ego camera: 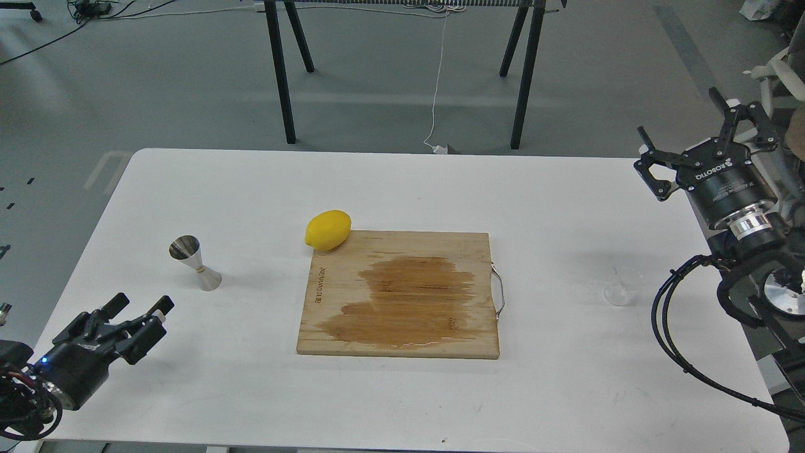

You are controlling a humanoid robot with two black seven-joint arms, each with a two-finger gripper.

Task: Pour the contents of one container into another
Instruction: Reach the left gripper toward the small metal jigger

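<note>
My left gripper will set the steel jigger on the board (398,294) so that it can be used for pouring, and to do that it will next grab the jigger by its narrow middle (197,265).
A small clear glass cup (621,287) stands upright near the table's right edge, almost see-through. The steel jigger (194,263) with its thin gold band stands upright at the left side of the white table (402,189). My left gripper (139,311) hovers low over the table's front left, below the jigger and apart from it, open and empty. Up at the right edge my right gripper (682,138) is raised above and behind the glass cup, fingers spread open, holding nothing.
A wooden cutting board (402,292) with a wet stain and a metal handle lies in the middle. A yellow lemon (327,229) rests at its far left corner. Black cables (676,327) loop by the right edge.
</note>
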